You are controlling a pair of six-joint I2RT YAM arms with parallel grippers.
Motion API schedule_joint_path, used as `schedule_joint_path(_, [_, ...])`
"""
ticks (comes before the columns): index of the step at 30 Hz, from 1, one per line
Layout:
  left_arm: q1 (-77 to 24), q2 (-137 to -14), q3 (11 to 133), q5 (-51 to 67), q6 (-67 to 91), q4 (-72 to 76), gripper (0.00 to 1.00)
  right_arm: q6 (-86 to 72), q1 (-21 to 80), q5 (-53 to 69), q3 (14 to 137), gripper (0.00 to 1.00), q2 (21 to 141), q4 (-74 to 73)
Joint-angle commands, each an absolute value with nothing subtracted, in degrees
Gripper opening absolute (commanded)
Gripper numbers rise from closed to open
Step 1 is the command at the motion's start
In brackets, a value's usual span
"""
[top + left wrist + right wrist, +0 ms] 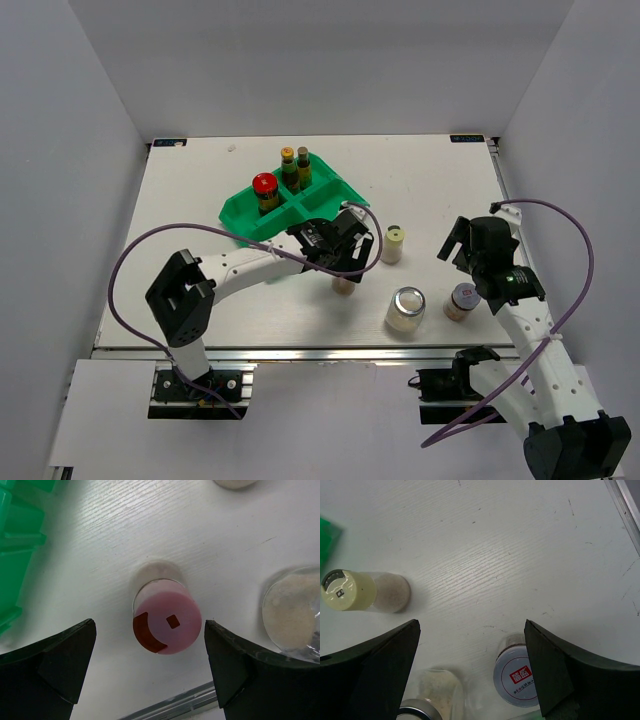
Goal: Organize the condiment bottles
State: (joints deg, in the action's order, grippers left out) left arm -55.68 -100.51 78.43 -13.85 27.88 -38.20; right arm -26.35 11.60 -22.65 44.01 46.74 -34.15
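Observation:
My left gripper should next grab the pink-lidded shaker by its pink lid (167, 622). Its base then stays free to stand in the green tray.
My left gripper (341, 262) hangs open above the pink-lidded shaker (166, 622), which stands on the table between the fingers, untouched; only its base (343, 287) shows from above. My right gripper (478, 262) is open and empty above the table. The grey-lidded red-label jar (517, 675) (461, 300) stands by its right finger. The silver-lidded clear jar (406, 308) (434, 695) and the yellow-lidded shaker (393, 243) (357, 590) stand on the table. The red-capped dark jar (265, 192) and two slim dark bottles (295, 170) stand in the green tray (240, 217).
The tray's edge (12, 555) lies left of my left gripper. A metal rail (330, 351) runs along the table's near edge. Grey walls close in the table on three sides.

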Motion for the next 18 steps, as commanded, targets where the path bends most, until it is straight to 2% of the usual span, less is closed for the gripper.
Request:
schedule_joint_path(1, [-55.9, -98.87, 77.43, -12.66, 28.65, -36.3, 0.98, -25.58, 11.25, -22.85, 43.59, 0.9, 46.76, -31.64])
schedule_joint_path(8, [-55.9, -100.54, 78.92, -12.48, 28.21, -34.89, 0.94, -25.58, 11.25, -22.94, 43.33, 0.89, 46.67, -31.55])
schedule_joint_path(11, [-55.9, -101.95, 80.42, -11.86, 27.69, -35.5, 0.89, -25.31, 11.25, -22.68, 43.42, 0.89, 46.76, -31.64])
schedule_joint_path(18, [-55.9, -102.75, 81.3, -13.35, 29.18, -36.74, 0.68, -25.31, 11.25, -22.5, 43.77, 0.89, 46.06, -31.64])
